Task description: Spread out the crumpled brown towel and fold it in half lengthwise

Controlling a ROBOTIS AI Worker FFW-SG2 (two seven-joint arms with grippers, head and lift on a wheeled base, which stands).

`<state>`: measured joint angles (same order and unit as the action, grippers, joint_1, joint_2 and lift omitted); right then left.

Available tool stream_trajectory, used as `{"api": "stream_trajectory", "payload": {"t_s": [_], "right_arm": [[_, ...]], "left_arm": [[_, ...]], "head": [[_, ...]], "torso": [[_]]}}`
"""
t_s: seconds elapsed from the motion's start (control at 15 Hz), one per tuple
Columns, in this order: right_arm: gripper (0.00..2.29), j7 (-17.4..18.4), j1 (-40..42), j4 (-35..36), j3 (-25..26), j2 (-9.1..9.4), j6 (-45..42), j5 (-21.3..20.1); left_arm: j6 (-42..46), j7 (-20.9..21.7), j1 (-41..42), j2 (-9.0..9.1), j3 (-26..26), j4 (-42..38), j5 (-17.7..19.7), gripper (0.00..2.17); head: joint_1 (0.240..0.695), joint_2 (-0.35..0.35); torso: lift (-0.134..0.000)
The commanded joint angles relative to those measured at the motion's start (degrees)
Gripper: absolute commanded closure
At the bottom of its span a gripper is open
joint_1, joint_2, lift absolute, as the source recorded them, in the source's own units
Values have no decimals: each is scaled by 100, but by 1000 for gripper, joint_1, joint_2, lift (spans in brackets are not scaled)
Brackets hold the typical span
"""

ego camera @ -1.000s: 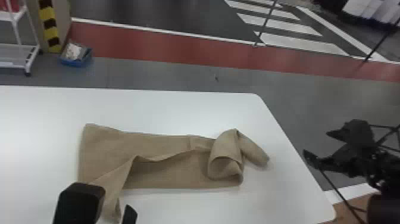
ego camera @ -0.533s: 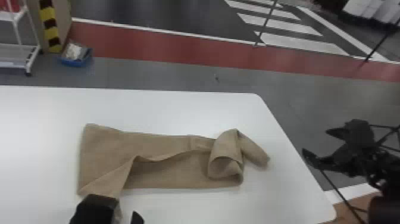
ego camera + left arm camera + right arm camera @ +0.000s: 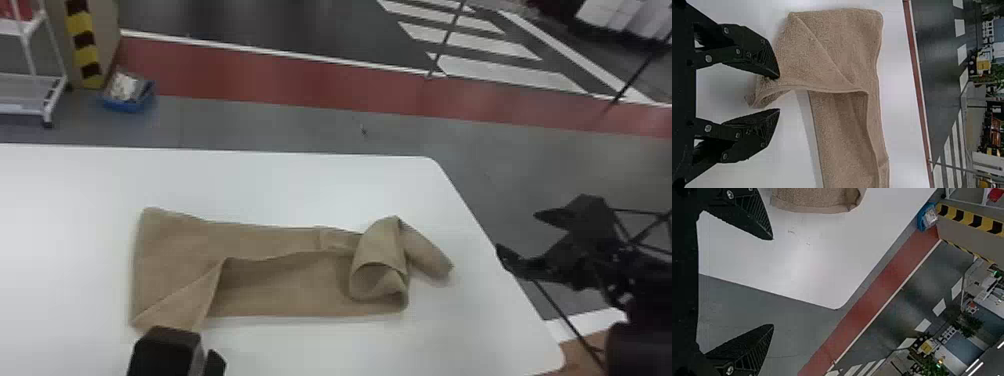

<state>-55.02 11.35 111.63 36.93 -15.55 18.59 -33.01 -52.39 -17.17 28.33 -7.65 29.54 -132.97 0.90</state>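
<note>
The towel's end lies bunched in a curled roll (image 3: 381, 271), so my right gripper should pinch the towel by its corner on that roll next.
The brown towel (image 3: 270, 290) lies across the white table, a long strip with a folded-over flap at its left end and a bunched, curled roll at its right end. At the towel's near left corner is my left gripper (image 3: 195, 357). In the left wrist view, my left gripper (image 3: 777, 94) stands open, with the flap's loose corner of the towel (image 3: 840, 47) reaching between its fingers. My right gripper (image 3: 515, 232) is open beside the table's right edge, away from the towel; in the right wrist view, nothing is between the fingers of my right gripper (image 3: 773, 282).
The white table (image 3: 280, 185) has a rounded far right corner and a slanting right edge near the right arm. Beyond it on the floor stand a blue bin (image 3: 127, 95) and a white rack (image 3: 30, 95) at the far left.
My left gripper mainly moved down toward the towel's near left corner, with only a slight level shift. Right arm moved a little to the left, toward the table, and towel looks unchanged.
</note>
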Motion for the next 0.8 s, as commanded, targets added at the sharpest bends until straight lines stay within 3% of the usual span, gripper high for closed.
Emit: {"api": "stream_trajectory", "payload": {"t_s": [0.0,0.13,0.27,0.47,0.73], "right_arm": [[93,0,-98,-36,-239,-9,1,-57],[93,-53,-72,-9,-538,-9,-52,-162],[93,-132,148,122,-907,-53,-421,-417],[134,-554,359,395,-1311,-97,-456,-654],[265,-448,517,430,-1839,-53,-509,-927]], "left_arm": [[-118,-41,-3,-9,-27,-45,7,734],[-294,-85,6,-44,-80,-142,7,1342],[-523,-67,50,-61,-124,-361,-2,1352],[-681,-32,129,-70,-124,-528,-55,1352],[-663,-15,208,-140,-18,-599,-90,1352]], "head": [[695,-350],[695,-350],[695,-350],[695,-350],[695,-350]], "torso": [[-125],[-125],[-125],[-125],[-125]]}}
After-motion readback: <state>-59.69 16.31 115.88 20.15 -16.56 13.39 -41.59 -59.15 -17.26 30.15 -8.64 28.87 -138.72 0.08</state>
